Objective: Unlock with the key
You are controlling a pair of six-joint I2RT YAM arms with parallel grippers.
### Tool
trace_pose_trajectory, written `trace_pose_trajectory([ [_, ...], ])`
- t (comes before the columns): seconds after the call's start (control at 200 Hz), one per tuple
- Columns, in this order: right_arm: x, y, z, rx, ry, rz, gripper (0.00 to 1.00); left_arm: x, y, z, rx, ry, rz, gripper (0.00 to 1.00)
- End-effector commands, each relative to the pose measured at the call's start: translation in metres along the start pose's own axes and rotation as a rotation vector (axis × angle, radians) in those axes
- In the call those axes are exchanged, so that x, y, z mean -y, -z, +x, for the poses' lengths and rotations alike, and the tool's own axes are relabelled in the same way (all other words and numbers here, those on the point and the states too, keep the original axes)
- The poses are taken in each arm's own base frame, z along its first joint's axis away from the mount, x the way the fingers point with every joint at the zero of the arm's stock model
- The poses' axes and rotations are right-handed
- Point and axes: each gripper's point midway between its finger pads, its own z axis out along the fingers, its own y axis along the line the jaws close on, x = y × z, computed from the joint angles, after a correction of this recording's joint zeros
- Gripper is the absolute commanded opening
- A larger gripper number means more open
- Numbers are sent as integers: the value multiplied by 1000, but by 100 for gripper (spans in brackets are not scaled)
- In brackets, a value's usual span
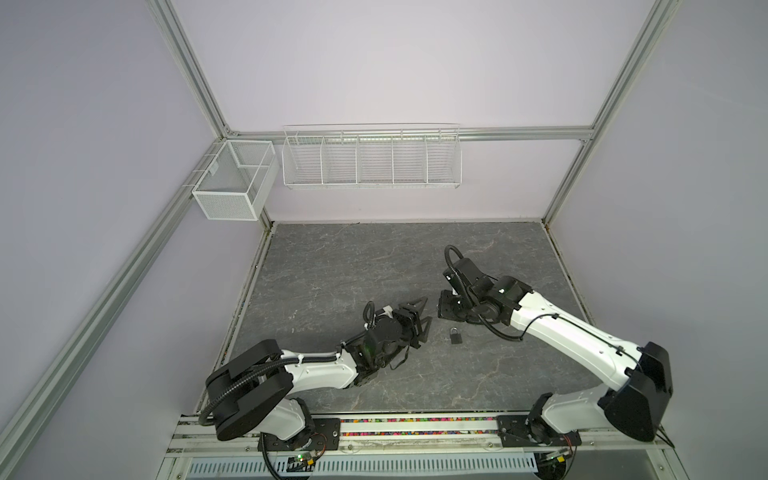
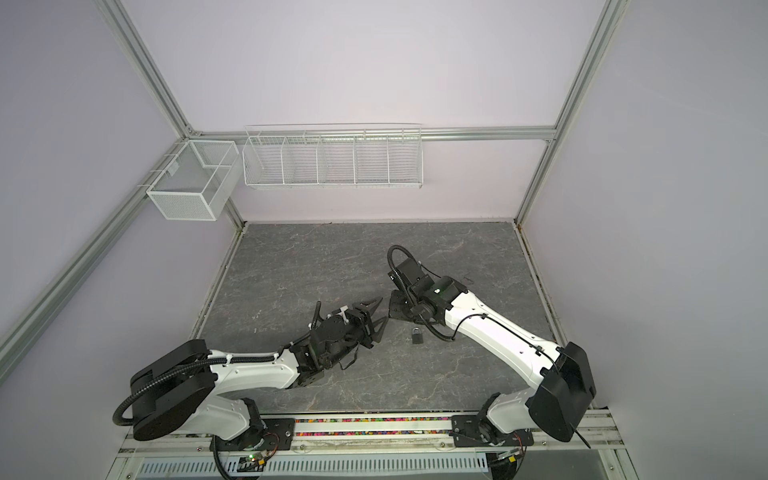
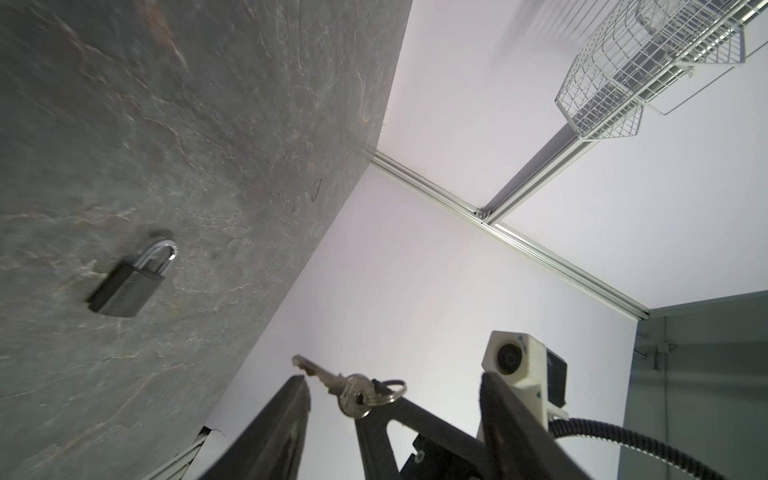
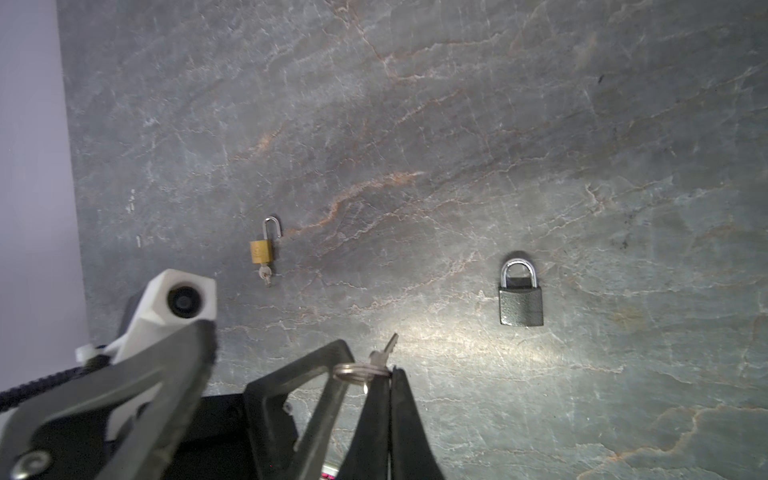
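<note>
My left gripper will grab the key by its exposed blade next. The key's head then stays free for my right gripper to re-grip for unlocking.
A silver key [image 3: 328,376] on a split ring [image 4: 360,370] is held by the ring in my right gripper [image 4: 390,372], which is shut, blade sticking out past the tips. My left gripper [image 3: 394,378] is open; its fingers [image 3: 286,419] stand either side of the key without touching it. In both top views the two grippers [image 1: 428,309] [image 2: 383,309] meet tip to tip at mid-table. The dark grey padlock [image 1: 455,336] [image 2: 417,336] [image 4: 521,303] [image 3: 124,282] lies flat just in front of them, shackle closed.
A small brass padlock [image 4: 262,249] with its shackle open and a key in it lies on the grey stone tabletop [image 1: 332,270]. Two white wire baskets [image 1: 372,158] [image 1: 235,183] hang on the back wall and left frame.
</note>
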Motion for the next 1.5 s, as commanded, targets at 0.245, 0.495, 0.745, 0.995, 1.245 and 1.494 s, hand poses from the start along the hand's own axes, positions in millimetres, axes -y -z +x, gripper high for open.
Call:
trace_pose_trajectory([
  [0.245,-22,22,-25,77,-14,-78,6,33,-19,19,-24,233,179,66],
  [0.495,-19,23,-21,70,-18,-83,7,39,-11,7,42,222,203,65],
  [0.745,-15,24,-17,65,-19,-80,7,35,-12,6,50,216,191,54],
  [0.995,-14,26,-16,64,-20,-81,6,31,-11,1,64,212,186,34],
  [1.245,-15,25,-14,59,-23,-93,7,30,-9,-2,77,203,185,15],
  [1.494,-16,26,-14,60,-16,-99,6,29,-8,-3,87,189,178,0],
])
